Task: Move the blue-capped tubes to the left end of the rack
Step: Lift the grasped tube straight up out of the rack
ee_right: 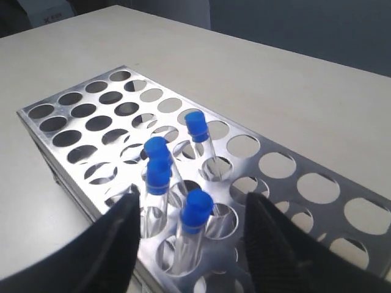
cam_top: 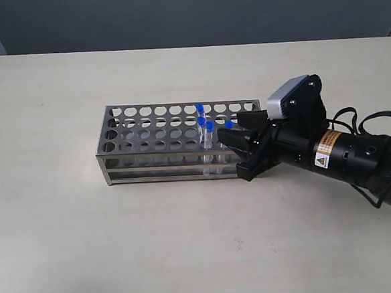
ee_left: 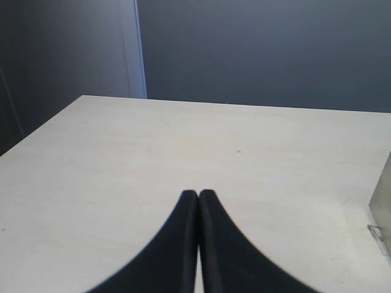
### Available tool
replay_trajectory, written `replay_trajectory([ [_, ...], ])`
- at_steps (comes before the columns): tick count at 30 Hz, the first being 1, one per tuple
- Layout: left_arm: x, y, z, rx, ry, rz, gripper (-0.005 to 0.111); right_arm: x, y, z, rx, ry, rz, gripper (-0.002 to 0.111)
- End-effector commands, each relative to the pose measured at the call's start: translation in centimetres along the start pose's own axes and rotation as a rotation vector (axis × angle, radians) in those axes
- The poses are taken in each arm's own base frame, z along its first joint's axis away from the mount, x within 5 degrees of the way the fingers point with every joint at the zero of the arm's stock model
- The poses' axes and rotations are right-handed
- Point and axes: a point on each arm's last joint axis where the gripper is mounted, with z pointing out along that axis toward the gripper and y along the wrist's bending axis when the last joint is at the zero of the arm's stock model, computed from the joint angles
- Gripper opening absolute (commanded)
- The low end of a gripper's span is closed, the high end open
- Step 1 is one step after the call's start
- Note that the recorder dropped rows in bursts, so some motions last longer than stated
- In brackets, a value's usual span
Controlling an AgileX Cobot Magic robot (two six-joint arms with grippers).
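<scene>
My right gripper's fingers are beside the nearest blue cap (cam_top: 229,124) above the rack (cam_top: 161,132), and closing now would catch that tube, so it is time for my right gripper to close.
The steel rack (cam_top: 161,132) stands mid-table with four blue-capped tubes (cam_top: 209,127) upright in holes right of its middle. In the right wrist view their caps show as a cluster, the nearest tube (ee_right: 196,210) at the rack's (ee_right: 85,116) front edge. My right gripper (cam_top: 234,144) hovers over the rack's right end, open. In the right wrist view my right gripper (ee_right: 190,200) has a finger on either side of that nearest tube, not touching it. My left gripper (ee_left: 198,195) is shut on nothing above bare table and is outside the exterior view.
The pale table (cam_top: 67,229) surrounds the rack on all sides. A steel corner of the rack (ee_left: 382,210) shows at the edge of the left wrist view. The right arm's cables (cam_top: 375,117) trail to the right.
</scene>
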Motion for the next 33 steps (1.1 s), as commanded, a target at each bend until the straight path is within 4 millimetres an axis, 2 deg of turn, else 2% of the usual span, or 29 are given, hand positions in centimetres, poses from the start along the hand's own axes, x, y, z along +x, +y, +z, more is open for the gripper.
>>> replay_trajectory([
  [1, 0.1, 0.0, 0.0, 0.009, 0.003, -0.003, 0.000, 0.0, 0.1, 0.8, -0.031, -0.003, -0.023, 0.050],
  [6, 0.1, 0.0, 0.0, 0.009, 0.003, -0.001, 0.000, 0.4, -0.1, 1.2, -0.026, 0.017, -0.004, 0.049],
  [8, 0.1, 0.0, 0.0, 0.009, 0.003, -0.002, 0.000, 0.4, -0.1, 1.2, -0.027, 0.017, -0.001, 0.042],
  [13, 0.1, 0.0, 0.0, 0.009, 0.003, -0.004, 0.000, 0.4, -0.1, 1.2, -0.027, 0.018, 0.020, -0.001],
  [18, 0.1, 0.0, 0.0, 0.009, 0.003, -0.006, 0.000, 0.1, -0.1, 1.1, -0.022, 0.021, 0.014, 0.000],
  [20, 0.1, 0.0, 0.0, 0.009, 0.003, -0.006, 0.000, -1.0, -0.1, 0.6, -0.004, 0.022, -0.004, 0.000],
  [27, 0.1, 0.0, 0.0, 0.009, 0.003, -0.006, 0.000, -8.9, 1.1, -3.2, 0.040, -0.165, -0.114, 0.000],
  [28, 0.1, 0.0, 0.0, 0.009, 0.003, -0.006, 0.000, -10.6, 1.3, -3.4, 0.030, -0.195, -0.133, 0.000],
  [31, 0.1, 0.0, 0.0, 0.009, 0.003, -0.006, 0.000, -14.3, 1.4, -2.7, -0.052, -0.251, -0.152, 0.000],
  [33, 0.1, 0.0, 0.0, 0.009, 0.003, -0.006, 0.000, -16.1, 1.5, -0.8, -0.144, -0.222, -0.153, 0.000],
])
